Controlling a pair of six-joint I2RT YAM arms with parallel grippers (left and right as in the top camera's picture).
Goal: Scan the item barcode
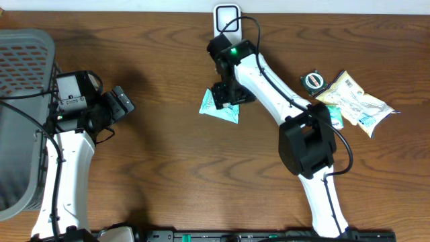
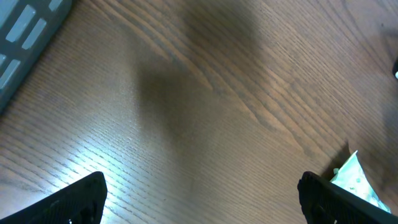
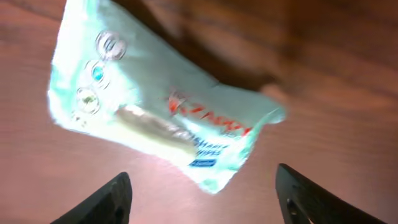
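Note:
My right gripper reaches the snack packet and grips its red-and-blue printed end next, so the rest stays exposed to scan the barcode.
A mint-green snack packet lies flat on the wooden table near the middle. In the right wrist view the packet shows red and blue print, and its lower corner points toward the gap between my fingers. My right gripper hovers right over the packet's far edge; seen from the wrist, the right gripper is open and holds nothing. My left gripper stands open over bare table at the left. In its own view the left gripper is empty, with a corner of the packet at the right edge.
A white stand-like device sits at the table's far edge behind the right arm. A grey basket fills the left side. At the right lie cream snack bags and a small tape measure.

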